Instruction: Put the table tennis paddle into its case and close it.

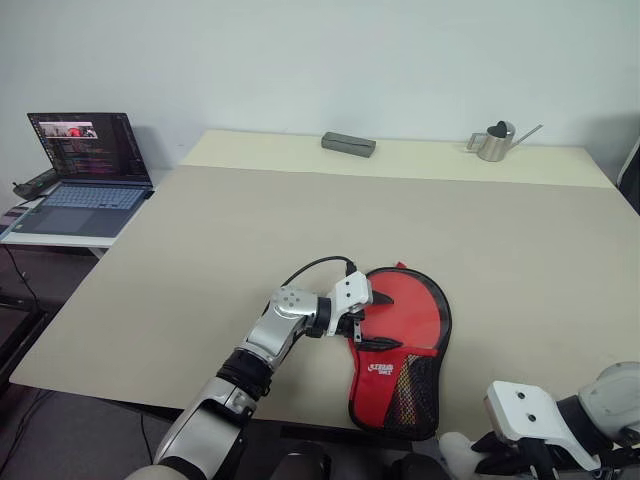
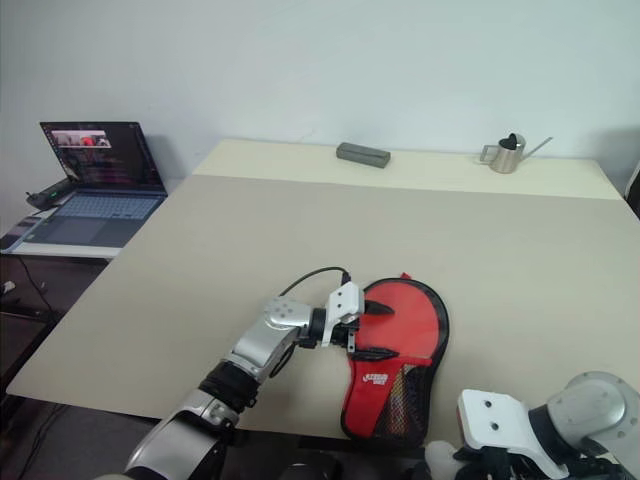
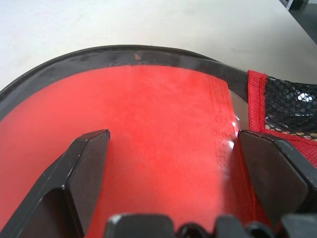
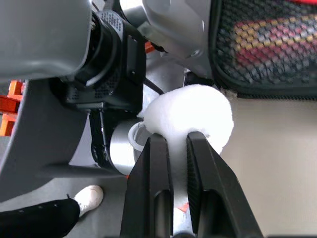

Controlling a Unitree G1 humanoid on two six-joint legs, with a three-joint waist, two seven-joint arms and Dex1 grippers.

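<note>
My right gripper releases the pom-pom now. The white pom-pom (image 1: 457, 452) is beside the black mesh pocket's near end (image 1: 408, 428) and would hang from the case.
The case (image 1: 398, 385), red with a black mesh pocket, lies at the table's near edge. Its round end is ringed by a black rim (image 3: 124, 54). Inside that rim lies a smooth red face (image 3: 158, 114) that looks like the table tennis paddle's rubber; the handle is hidden. My left gripper (image 1: 357, 328) stands open at the case's left side, its two fingers spread wide over this red face (image 1: 405, 310). My right gripper (image 4: 177, 139) hangs below the table's near edge, shut on the case's white pom-pom (image 4: 190, 111).
An open laptop (image 1: 85, 175) sits on a side table to the left. A grey box (image 1: 348, 144) and a metal watering can (image 1: 497, 142) stand at the far edge of the table (image 1: 200, 260). A person's dark trouser leg and white shoe (image 4: 89, 196) are on the floor.
</note>
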